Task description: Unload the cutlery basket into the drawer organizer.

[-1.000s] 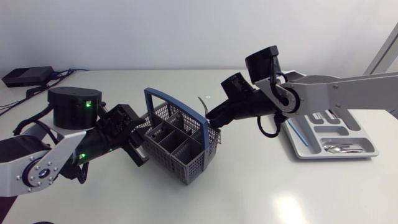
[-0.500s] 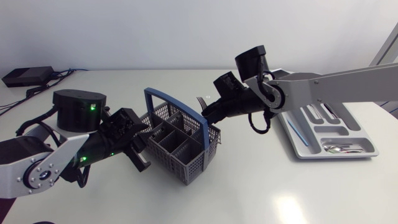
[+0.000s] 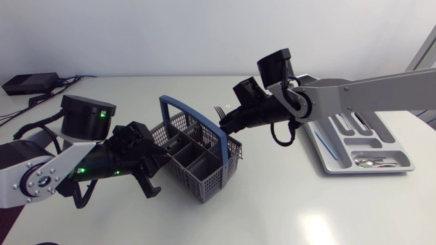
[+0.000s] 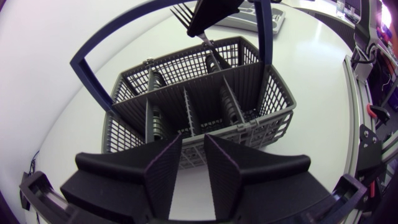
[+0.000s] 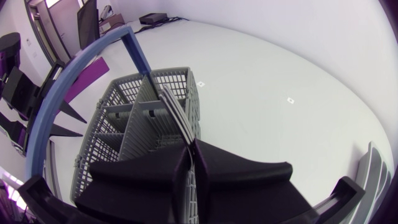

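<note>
The body of the basket is far wider than my open fingers. My left gripper will stay still beside the basket next, while my right gripper carries the fork to the drawer organizer.
The grey mesh cutlery basket [image 3: 194,162] with its blue handle [image 3: 194,117] stands at mid-table. A fork [image 3: 219,109] rises from its far compartment, tines up. My right gripper [image 3: 226,124] is shut on the fork just above the rim; in the right wrist view the fork [image 5: 177,118] runs out from between the shut fingers [image 5: 155,177] toward the basket [image 5: 118,118]. My left gripper [image 4: 193,155] is open at the basket's [image 4: 186,93] near wall, fingers a little apart, with the right gripper [image 4: 211,12] and the fork [image 4: 183,15] beyond it. In the head view the left gripper [image 3: 155,167] sits at the basket's left side.
The light grey drawer organizer [image 3: 388,146] lies at the right of the table, behind my right arm. It holds spoons [image 3: 371,161] in its near compartment and a thin blue-handled piece [image 3: 327,146] along its left slot.
My right gripper moved left to the basket's far side and shut on the fork. My left arm shifted a little lower beside the basket. The basket has stayed put.
</note>
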You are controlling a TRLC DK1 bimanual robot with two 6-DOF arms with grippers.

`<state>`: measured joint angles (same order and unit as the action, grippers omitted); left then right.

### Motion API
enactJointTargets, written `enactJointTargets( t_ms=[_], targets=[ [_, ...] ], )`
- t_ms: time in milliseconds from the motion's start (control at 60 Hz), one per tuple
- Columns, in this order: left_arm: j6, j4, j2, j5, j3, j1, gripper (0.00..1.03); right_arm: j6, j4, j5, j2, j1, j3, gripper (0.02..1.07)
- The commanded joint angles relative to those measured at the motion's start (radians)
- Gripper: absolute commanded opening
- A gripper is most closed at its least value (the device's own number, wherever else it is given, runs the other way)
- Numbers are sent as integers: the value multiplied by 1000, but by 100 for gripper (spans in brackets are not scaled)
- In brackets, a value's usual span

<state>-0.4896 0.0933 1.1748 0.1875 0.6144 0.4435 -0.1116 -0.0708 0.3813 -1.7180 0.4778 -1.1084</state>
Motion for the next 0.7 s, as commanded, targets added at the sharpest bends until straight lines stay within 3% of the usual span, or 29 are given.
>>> enactJointTargets(
  t_ms=[0,333,683],
  targets=[
    [23,16,-24,20,30,-8,30,3,3,13,47,-1,32,7],
    [28,28,-27,26,36,1,29,0,-9,59,190,-16,94,7],
    [26,14,-17,26,27,-5,30,69,71,240,437,-151,182,7]
  ],
)
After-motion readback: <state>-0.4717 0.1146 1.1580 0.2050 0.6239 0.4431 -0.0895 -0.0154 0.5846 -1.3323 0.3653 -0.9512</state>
